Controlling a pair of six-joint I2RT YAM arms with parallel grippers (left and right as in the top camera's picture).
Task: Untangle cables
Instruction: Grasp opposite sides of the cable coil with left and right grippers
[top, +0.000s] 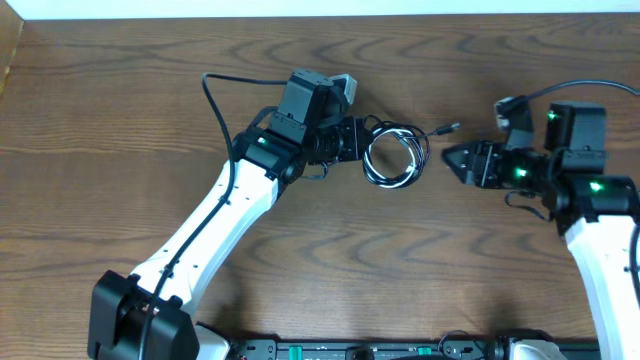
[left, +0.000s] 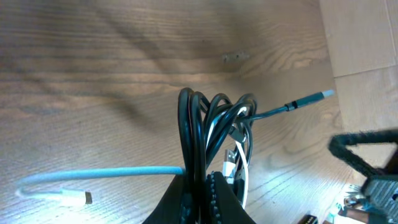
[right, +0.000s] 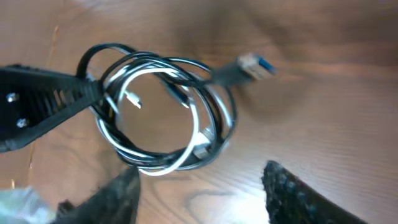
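Note:
It's too early for my left gripper to let go of the coil; my right gripper still needs to reach the coil's far loops, which stick out from my left gripper's fingers above the tabletop.
The black cable (top: 372, 165) and the white cable (top: 413, 163) lie wound together in one small coil at the table's middle. My left gripper (top: 358, 140) is shut on the coil's left side; in the left wrist view its jaws (left: 204, 186) clamp the black strands (left: 189, 124), with the white cable (left: 244, 171) beside them. The black cable's USB plug (top: 450, 128) sticks out to the right and also shows in the wrist views (left: 311, 98) (right: 252, 65). My right gripper (top: 452, 162) is open and empty just right of the coil (right: 205, 134), its fingers (right: 202, 193) apart.
In the left wrist view, a loose cable end with a small white connector (left: 74, 198) sticks out in the air left of the jaws. The left arm's thick black cable (top: 215, 105) loops over the table. The table's back edge (top: 320, 14) is far off.

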